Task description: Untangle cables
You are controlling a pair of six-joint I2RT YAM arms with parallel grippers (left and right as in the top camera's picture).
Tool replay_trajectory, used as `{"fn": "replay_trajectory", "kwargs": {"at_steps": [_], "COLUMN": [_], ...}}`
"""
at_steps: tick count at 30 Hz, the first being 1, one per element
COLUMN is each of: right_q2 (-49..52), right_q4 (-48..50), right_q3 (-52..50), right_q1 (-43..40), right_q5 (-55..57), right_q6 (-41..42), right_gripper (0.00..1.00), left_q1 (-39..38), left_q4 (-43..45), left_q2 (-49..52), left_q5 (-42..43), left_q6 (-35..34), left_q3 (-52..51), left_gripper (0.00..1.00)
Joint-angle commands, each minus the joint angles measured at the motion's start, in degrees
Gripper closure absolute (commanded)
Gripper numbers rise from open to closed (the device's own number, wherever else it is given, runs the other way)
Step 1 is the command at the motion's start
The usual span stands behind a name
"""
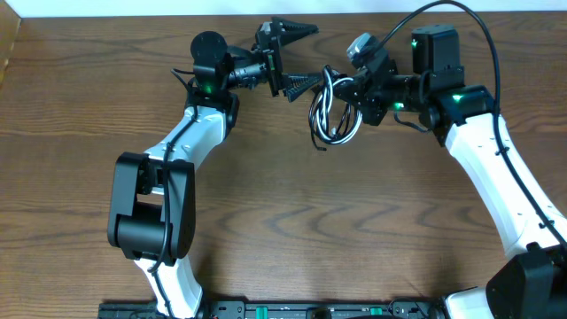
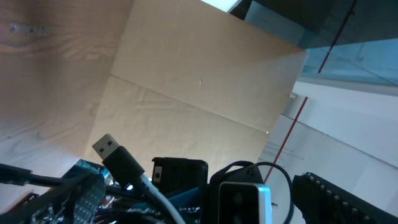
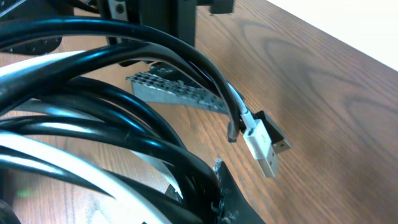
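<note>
The left gripper grabs the cables at the plug ends, beside the black USB plug next, which leaves the loops free to untangle.
The cables hang as one bundle of black and white loops, lifted at the back of the table with the lower loops near the wood. My right gripper is shut on the bundle's upper right side. In the right wrist view the cables fill the left, pinched at my right gripper, and a white plug and a black plug stick out. My left gripper stands wide open, its lower finger reaching the bundle's top. In the left wrist view a black USB plug and a white cord lie beside one ribbed finger of my left gripper.
The wooden table stretches in front of both arms. A light board wall stands behind the table. The left arm's elbow sits at the front left. The right arm's white link runs down the right side.
</note>
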Motion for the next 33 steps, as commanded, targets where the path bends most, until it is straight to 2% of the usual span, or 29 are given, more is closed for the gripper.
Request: {"fn": "replay_trajectory", "kwargs": {"at_steps": [1, 6, 12, 20, 23, 28, 33], "right_q2": [1.16, 3.96, 5.66, 5.66, 5.86, 5.88, 5.88], "right_q4": [0.85, 4.63, 3.61, 4.09, 3.74, 3.19, 2.29], "right_q3": [0.22, 0.22, 0.22, 0.22, 0.22, 0.22, 0.22], "right_q1": [1.31, 1.4, 0.81, -1.09, 0.66, 3.98, 4.39], "right_q5": [0.63, 0.76, 5.4, 4.81, 1.42, 1.29, 0.85], "right_q6": [-4.04, -3.82, -3.85, -3.82, -3.26, 1.62, 2.71], "right_gripper": [0.99, 0.99, 0.99, 0.99, 0.99, 0.99, 0.99], "left_q1": [-1.46, -2.38, -2.36, -2.36, -2.49, -2.47, -2.47], "left_q4": [0.31, 0.31, 0.33, 0.31, 0.31, 0.33, 0.33], "left_q2": [-2.03, -2.03, -2.03, -2.03, -2.03, -2.03, -2.03], "left_q5": [1.16, 1.14, 1.16, 1.16, 0.66, 0.55, 0.44], "left_q6": [-3.69, -3.69, -3.69, -3.67, -3.67, -3.67, -3.67], "left_q3": [0.61, 0.61, 0.61, 0.61, 0.61, 0.61, 0.61], "left_gripper": [0.0, 0.0, 0.0, 0.0, 0.0, 0.0, 0.01]}}
